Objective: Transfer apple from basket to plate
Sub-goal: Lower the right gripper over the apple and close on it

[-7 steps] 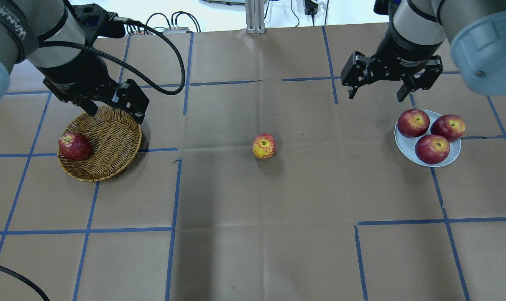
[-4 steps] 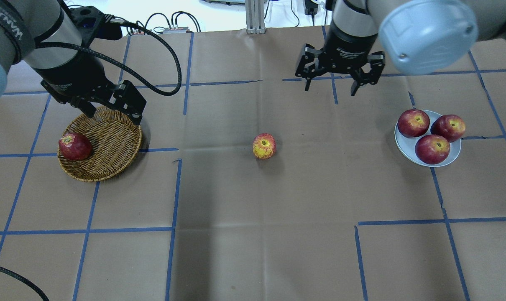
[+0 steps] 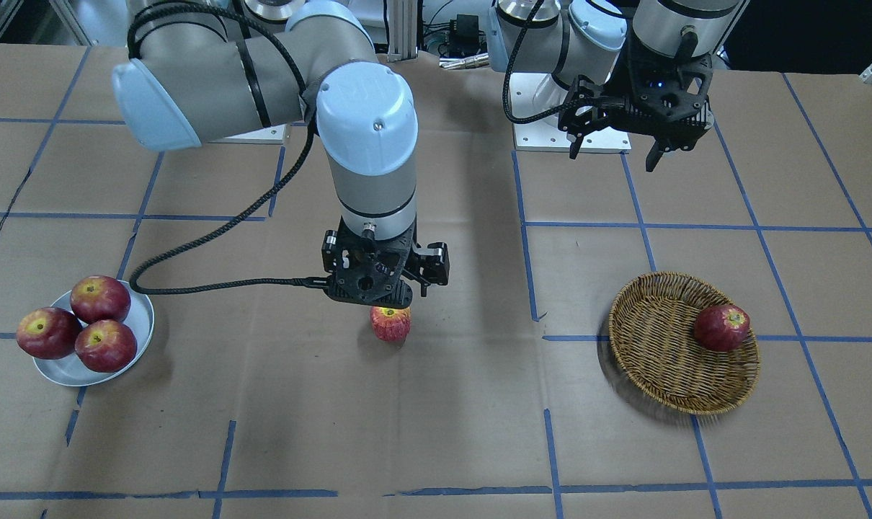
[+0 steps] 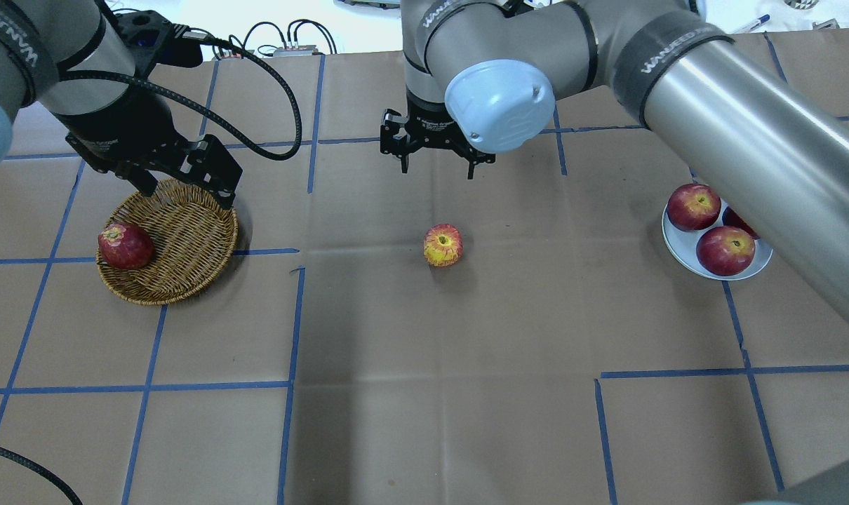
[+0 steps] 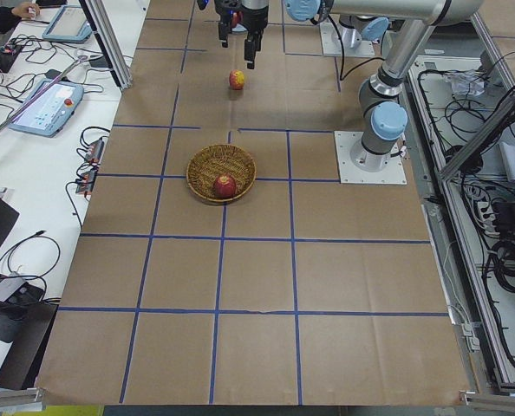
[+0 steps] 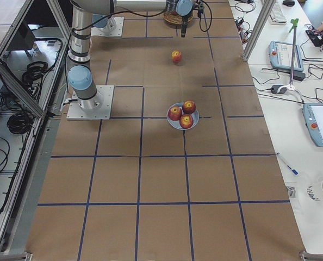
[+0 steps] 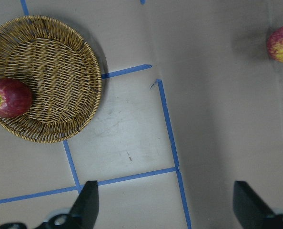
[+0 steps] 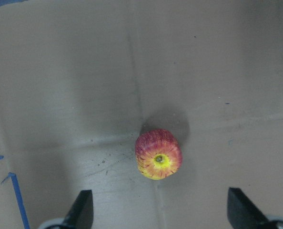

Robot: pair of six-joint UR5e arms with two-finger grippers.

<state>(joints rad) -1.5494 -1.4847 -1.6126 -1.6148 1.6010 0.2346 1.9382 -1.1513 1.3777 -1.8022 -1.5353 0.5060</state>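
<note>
My right gripper picks up the streaky pinkish-red apple by its rounded sides next, to move it over to the plate [image 3: 64,370].
The streaky pinkish-red apple [image 4: 443,245] with a yellow stem patch lies on the bare table mid-way between basket and plate, also in the front view [image 3: 390,324] and the right wrist view [image 8: 158,153]. My right gripper [image 4: 437,165] is open, hovering above the apple and slightly to its far side, empty. The wicker basket [image 4: 186,238] at the left holds one dark red apple [image 4: 125,246]. My left gripper [image 4: 186,193] is open and empty above the basket's far rim. The pale plate [image 4: 677,242] at the right holds three dark red apples.
Brown paper with blue tape lines covers the table. My right arm's long upper link [image 4: 761,154] stretches across above the plate and hides part of it in the overhead view. Cables [image 4: 270,42] lie at the far table edge.
My right gripper has swept left from above the plate to over the streaky apple in the middle, staying open. The left gripper has hardly moved. No apple has moved.
</note>
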